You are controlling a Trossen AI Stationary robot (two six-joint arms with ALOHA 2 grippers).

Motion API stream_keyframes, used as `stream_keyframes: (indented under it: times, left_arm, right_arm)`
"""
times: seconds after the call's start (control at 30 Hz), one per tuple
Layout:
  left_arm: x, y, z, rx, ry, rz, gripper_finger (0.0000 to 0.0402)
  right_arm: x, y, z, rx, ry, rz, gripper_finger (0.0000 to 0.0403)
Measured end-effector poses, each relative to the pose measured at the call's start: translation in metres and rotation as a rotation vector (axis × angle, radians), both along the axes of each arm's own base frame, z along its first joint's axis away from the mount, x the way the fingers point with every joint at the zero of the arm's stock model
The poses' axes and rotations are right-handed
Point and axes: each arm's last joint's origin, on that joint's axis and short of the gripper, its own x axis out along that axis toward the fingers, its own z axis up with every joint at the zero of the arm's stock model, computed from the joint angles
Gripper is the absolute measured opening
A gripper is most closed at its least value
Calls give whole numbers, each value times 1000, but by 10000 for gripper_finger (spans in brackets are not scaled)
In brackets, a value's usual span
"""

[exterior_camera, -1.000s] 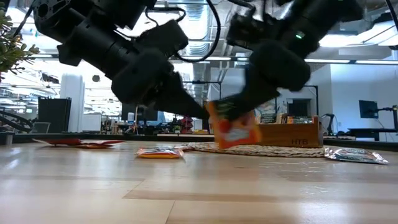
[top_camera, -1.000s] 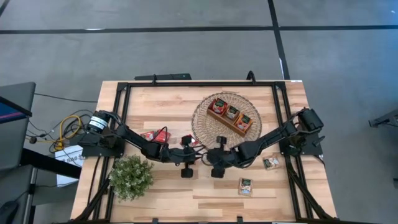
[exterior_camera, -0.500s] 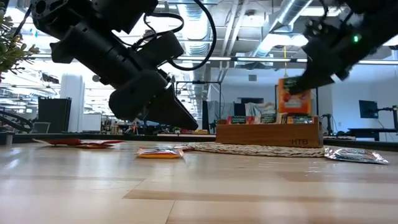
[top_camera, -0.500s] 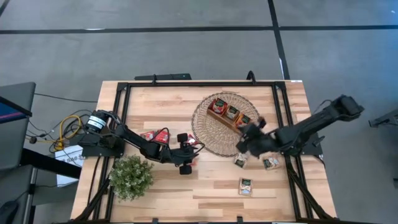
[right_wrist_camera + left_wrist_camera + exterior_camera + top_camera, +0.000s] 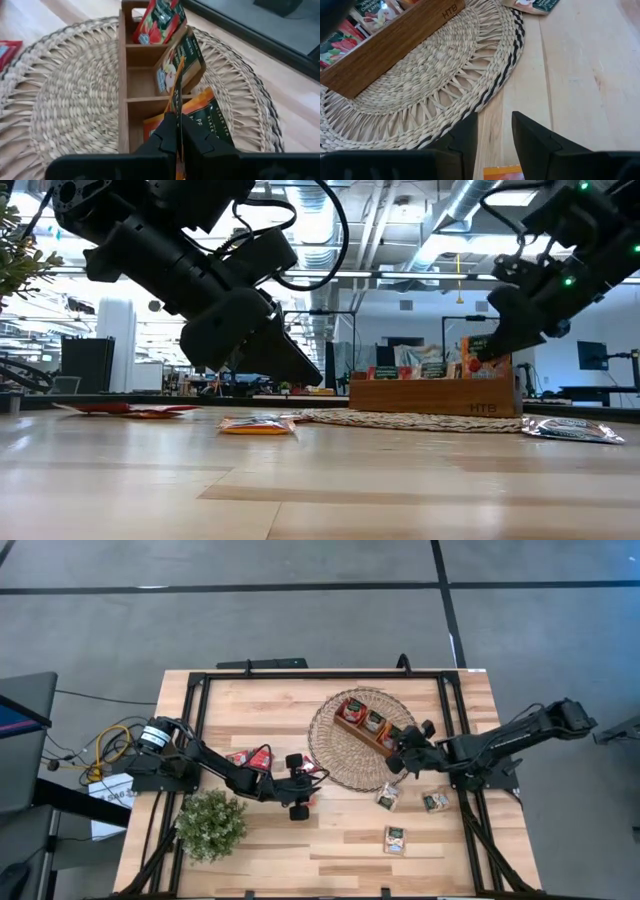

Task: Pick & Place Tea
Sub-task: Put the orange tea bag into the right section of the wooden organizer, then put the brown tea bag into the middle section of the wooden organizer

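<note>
My right gripper releases the orange sachet next, since the orange sachet's lower edge [image 5: 179, 171] lines up lengthwise in the tray's orange end section.
A wooden tray [image 5: 368, 725] stands on a round woven mat [image 5: 345, 755] with red, green-and-white and orange tea sachets upright in its three compartments. My right gripper [image 5: 405, 753] hovers over the tray's orange end compartment [image 5: 200, 120], shut on an orange sachet [image 5: 178, 92]. My left gripper [image 5: 300, 788] is open and low beside the mat's left edge, above an orange sachet [image 5: 502, 173] lying flat on the table. More sachets lie flat: red ones [image 5: 250, 757] and green-and-white ones [image 5: 388, 797], [image 5: 435, 802], [image 5: 395, 838]. My right gripper pinches the orange sachet between its two fingers [image 5: 165, 132], holding the edge nearest the wrist [image 5: 178, 111]. The fingers come from the table's right side, slanting down. The sachet stands upright and edge-on beyond the fingertips, lifted off the table, its lower edge [image 5: 468, 375] at the tray's rim.
A bushy potted plant [image 5: 212, 823] stands near the table's near-left corner, close to my left arm. A black frame [image 5: 300, 675] runs round the table top. Bare wood lies along the near edge between the plant and the loose sachets.
My right gripper has carried the orange sachet away from the table's middle beside my left gripper, up and toward the right and far side, then down over the tray's end compartment. The sachet has stayed pinched. My left gripper has kept low beside the mat.
</note>
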Motion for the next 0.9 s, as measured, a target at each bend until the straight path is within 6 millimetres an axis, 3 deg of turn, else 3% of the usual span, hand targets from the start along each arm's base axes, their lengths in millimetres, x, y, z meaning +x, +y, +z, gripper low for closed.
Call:
stream_keyframes:
  times: [0.23,0.47,0.67,0.9]
  left_arm:
    - [0,0,0,-1,0,0,112]
    - [0,0,0,-1,1,1,112]
    - [0,0,-1,-3,6,3,112]
    - [0,0,-1,-3,8,3,112]
  right_arm:
    - [1,-1,-3,-4,23,-4,13]
    - [-1,-1,2,-7,55,-1,112]
    - [8,7,43,15,3,12,187]
    - [28,44,75,-36,-113,266,196]
